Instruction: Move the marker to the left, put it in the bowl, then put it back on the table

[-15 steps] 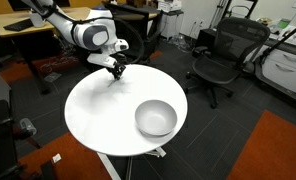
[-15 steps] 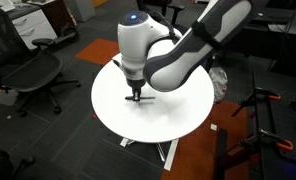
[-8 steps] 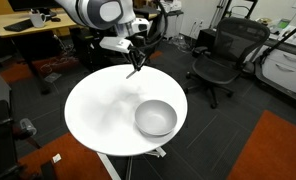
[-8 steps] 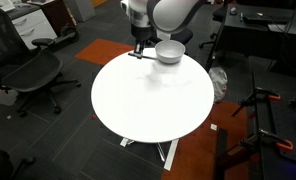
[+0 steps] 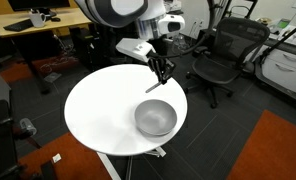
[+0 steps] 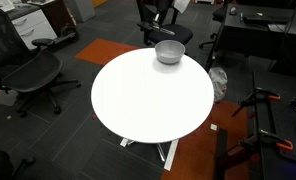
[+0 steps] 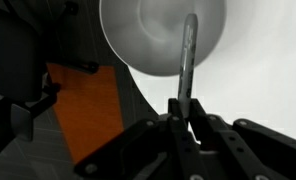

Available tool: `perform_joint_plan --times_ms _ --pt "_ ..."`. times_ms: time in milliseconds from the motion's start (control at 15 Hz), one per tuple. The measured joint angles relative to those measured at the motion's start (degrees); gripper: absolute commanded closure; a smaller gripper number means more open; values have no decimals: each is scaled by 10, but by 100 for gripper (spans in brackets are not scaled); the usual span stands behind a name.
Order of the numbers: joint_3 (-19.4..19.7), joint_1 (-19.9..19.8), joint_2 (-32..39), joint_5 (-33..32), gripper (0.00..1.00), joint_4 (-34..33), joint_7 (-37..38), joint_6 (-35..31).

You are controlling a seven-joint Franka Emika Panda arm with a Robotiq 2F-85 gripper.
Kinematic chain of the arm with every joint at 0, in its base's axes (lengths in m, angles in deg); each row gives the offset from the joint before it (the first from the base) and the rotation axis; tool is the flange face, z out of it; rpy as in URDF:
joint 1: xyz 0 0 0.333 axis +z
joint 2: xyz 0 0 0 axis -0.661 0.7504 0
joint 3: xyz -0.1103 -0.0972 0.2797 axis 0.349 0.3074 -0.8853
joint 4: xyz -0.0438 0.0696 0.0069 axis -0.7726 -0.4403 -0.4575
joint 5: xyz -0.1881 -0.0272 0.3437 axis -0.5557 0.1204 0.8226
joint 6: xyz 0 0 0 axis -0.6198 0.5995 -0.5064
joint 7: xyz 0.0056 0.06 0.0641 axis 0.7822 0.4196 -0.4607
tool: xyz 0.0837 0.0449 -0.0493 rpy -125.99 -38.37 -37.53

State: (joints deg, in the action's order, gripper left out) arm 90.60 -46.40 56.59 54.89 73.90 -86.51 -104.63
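My gripper should lower the marker into the bowl before it opens, because the marker's gripped end is still hanging outside the bowl's rim (image 5: 155, 101) (image 7: 160, 74).
In the wrist view my gripper (image 7: 185, 118) is shut on the marker (image 7: 188, 55), a thin light stick that points out over the grey bowl (image 7: 163, 35). In an exterior view the gripper (image 5: 160, 70) holds the marker (image 5: 157, 82) tilted in the air, just above the bowl's far rim. The bowl (image 5: 156, 118) stands on the round white table (image 5: 98, 110) near its edge. It also shows in an exterior view (image 6: 169, 52) at the far side of the table (image 6: 148, 95); there the gripper is seen small against the black chair, holding the marker.
A black office chair (image 5: 223, 55) stands beyond the table and another to the side (image 6: 33, 75). A wooden desk (image 5: 33, 25) is at the back. Orange carpet (image 5: 278, 145) lies on the floor, also seen in the wrist view (image 7: 83, 105).
The gripper has lifted the marker off the table's far side and carried it across to a spot above the bowl's rim. The bowl has not moved.
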Motion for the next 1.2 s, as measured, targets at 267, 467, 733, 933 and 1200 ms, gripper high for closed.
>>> perform_joint_plan --times_ms 267,467,733,933,1200 --pt "1 -29 28 1 96 -5 7 -5" --pt "1 -36 52 1 53 -14 20 -9" --pt "1 -36 68 2 24 -30 35 -9" --pt "1 -36 71 3 0 -36 43 -9" --pt "-1 -38 71 4 0 -37 42 -9"
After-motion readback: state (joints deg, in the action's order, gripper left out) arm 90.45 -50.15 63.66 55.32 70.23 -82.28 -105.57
